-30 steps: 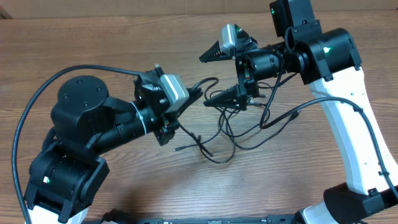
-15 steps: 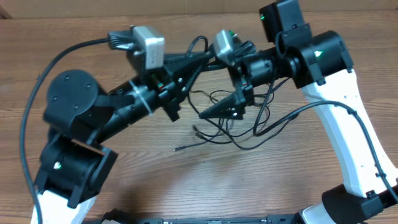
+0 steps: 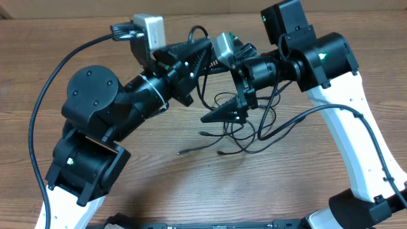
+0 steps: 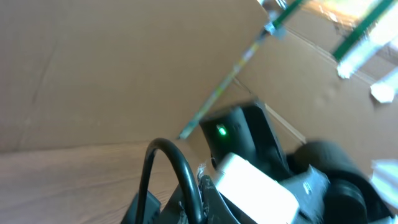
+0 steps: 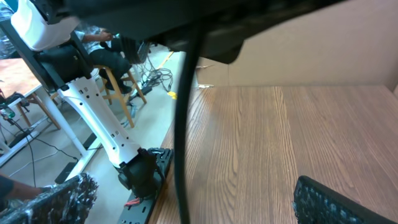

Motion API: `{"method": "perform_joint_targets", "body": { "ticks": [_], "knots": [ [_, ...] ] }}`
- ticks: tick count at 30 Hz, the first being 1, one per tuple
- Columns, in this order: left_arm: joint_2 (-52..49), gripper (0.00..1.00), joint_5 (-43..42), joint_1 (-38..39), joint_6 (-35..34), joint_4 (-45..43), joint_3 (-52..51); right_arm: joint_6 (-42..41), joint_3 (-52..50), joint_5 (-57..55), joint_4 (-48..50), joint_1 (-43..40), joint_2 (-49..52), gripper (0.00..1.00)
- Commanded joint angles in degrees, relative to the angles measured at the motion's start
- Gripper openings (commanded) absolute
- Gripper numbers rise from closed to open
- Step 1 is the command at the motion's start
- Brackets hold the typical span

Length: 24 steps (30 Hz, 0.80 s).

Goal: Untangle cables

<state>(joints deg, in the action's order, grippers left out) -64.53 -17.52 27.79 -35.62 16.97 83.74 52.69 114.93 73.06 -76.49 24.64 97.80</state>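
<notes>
My right gripper will next grab the hanging part of the cord that my left gripper holds, so it can pull that cord free of the tangle.
The cables are thin black cords, a loose tangle on the wooden table, with small plug ends toward the front. Strands rise from the tangle to my left gripper, which is lifted above the far part of the table and shut on a cord; a loop of it sticks up past the tips. In the left wrist view that cord arches over my left gripper. My right gripper stands wide open beside the left one. One cord hangs straight down between its fingers without touching them.
A cardboard wall closes the table's far side. Thick black cables fixed to the arms curve over the table. Beyond the table's left edge are floor, a white robot stand and a stool.
My left arm has risen and swung toward the far side with the cord in its jaws, drawing strands up out of the tangle. The right gripper stayed open and shifted slightly left.
</notes>
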Motion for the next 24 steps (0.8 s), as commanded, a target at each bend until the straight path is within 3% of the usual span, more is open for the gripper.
{"method": "perform_joint_targets", "body": {
  "ticks": [1, 4, 10, 12, 16, 18, 21, 22, 24],
  "knots": [
    [0.1, 0.04, 6.4, 0.5, -10.6, -1.0, 1.2, -0.2, -0.2, 0.6, -0.1, 0.4, 0.2, 1.0],
    [0.0, 0.04, 8.3, 0.5, -14.2, -2.4, 1.2, -0.2, -0.2, 1.3, -0.1, 0.4, 0.2, 0.92],
    [-0.2, 0.04, 10.6, 0.7, -19.3, -2.7, 1.2, -0.2, -0.2, 2.4, -0.1, 0.4, 0.2, 0.59],
    [-0.7, 0.04, 10.1, 1.6, -19.2, -3.0, 1.2, -0.2, -0.2, 3.6, 0.0, 0.4, 0.2, 0.58],
    [-1.1, 0.04, 10.3, 4.4, -16.8, -5.6, 1.2, -0.2, -0.2, 3.5, 0.1, 0.4, 0.2, 0.19],
    [-1.1, 0.04, 10.3, 5.0, -16.6, -6.4, 1.2, -0.3, -0.2, 3.5, 0.1, 0.4, 0.2, 0.06],
    [-1.1, 0.04, 10.6, 4.9, -13.0, -6.4, 1.2, -2.0, -0.2, 3.6, 0.1, 0.2, 0.2, 0.04],
    [-1.1, 0.11, 10.7, 4.8, -11.2, -6.3, 1.2, -2.0, 0.0, 3.6, 0.2, -0.6, 0.2, 0.04],
    [-1.0, 0.45, 11.3, 4.8, -7.7, -6.2, 1.2, -5.8, 0.8, 5.1, 2.1, -3.2, 0.1, 0.04]
  ]
}}
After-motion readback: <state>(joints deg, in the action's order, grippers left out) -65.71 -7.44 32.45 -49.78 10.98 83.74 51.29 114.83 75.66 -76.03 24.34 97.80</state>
